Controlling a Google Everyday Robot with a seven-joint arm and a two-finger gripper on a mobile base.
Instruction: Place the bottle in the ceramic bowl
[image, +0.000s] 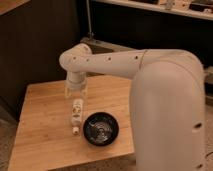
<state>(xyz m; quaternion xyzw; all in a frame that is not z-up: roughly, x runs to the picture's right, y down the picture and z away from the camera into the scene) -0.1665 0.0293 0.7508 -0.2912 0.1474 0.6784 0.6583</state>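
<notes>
I need to grip the bottle by its wide bottom end (77, 107) with my gripper next, so that I can place the bottle in the ceramic bowl (101, 129).
The bottle (76, 114) is small, slim and white, and lies on the wooden table (40, 125) with its narrow cap (75, 131) pointing toward the front edge. It is just left of the ceramic bowl (101, 129), a glossy black round bowl with pale reflections at its centre, and is outside it. My gripper (76, 94) hangs straight above the bottle's far end, with its fingers (68, 92) spread and nothing between them. The bowl holds nothing.
My large white arm (165, 100) fills the right side of the view and hides the table's right part. Dark cabinets and a shelf (150, 10) stand behind the table. The table's front edge (70, 162) is close to the bowl.
</notes>
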